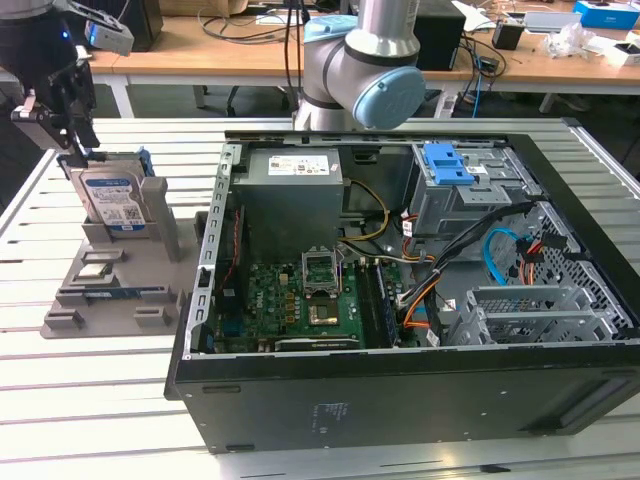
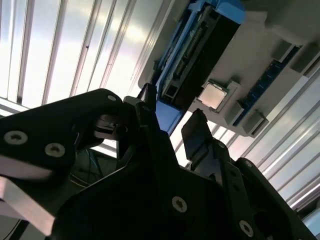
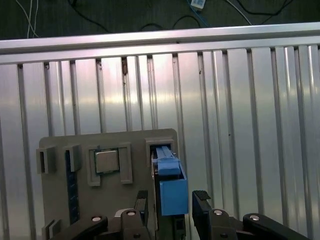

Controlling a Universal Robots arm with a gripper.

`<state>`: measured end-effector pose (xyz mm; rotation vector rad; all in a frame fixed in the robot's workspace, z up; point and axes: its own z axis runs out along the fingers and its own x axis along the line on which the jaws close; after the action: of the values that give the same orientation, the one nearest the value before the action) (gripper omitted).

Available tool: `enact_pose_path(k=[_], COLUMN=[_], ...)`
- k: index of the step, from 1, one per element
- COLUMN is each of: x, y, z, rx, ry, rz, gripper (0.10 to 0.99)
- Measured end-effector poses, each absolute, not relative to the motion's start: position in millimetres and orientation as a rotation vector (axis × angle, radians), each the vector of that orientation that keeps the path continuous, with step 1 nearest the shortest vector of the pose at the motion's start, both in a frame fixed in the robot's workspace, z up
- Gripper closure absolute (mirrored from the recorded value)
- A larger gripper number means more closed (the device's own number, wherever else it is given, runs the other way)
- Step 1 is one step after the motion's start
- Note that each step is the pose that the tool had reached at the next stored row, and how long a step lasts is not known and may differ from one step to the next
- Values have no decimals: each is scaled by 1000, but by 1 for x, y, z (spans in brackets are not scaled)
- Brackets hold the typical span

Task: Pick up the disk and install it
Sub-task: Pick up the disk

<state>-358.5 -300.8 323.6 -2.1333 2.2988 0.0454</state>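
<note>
The gripper isn't ready to close on the disk and should move lower first: its fingers are at the disk's top edge (image 1: 112, 156), short of the blue carrier's sides, and would miss if they closed now.
The disk (image 1: 115, 195) stands on edge in a slot of the grey holder (image 1: 110, 290) at the exterior view's left, its white-and-blue label facing the camera and its blue carrier framing it. My gripper (image 1: 80, 155) hangs just over the disk's top edge. In the first wrist view, the gripper (image 3: 171, 200) is open, with one dark finger on each side of the disk's blue carrier (image 3: 172, 192) and small gaps showing. In the second wrist view, the gripper (image 2: 172, 117) straddles the end of the disk (image 2: 200, 50) the same way.
An open black computer case (image 1: 400, 400) fills the middle and right, with a grey drive cage (image 1: 470, 200) topped by a blue latch (image 1: 448, 163). The holder also carries a processor chip (image 3: 106, 161) and a memory stick (image 3: 72, 190). The arm's base (image 1: 360, 70) rises behind the case.
</note>
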Motion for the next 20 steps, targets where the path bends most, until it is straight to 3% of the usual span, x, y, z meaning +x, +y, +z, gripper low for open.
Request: enact_pose_path(k=[20], x=[-357], y=[-291], z=[286], rx=[-2149], ry=[2316], rz=[7], gripper=[604])
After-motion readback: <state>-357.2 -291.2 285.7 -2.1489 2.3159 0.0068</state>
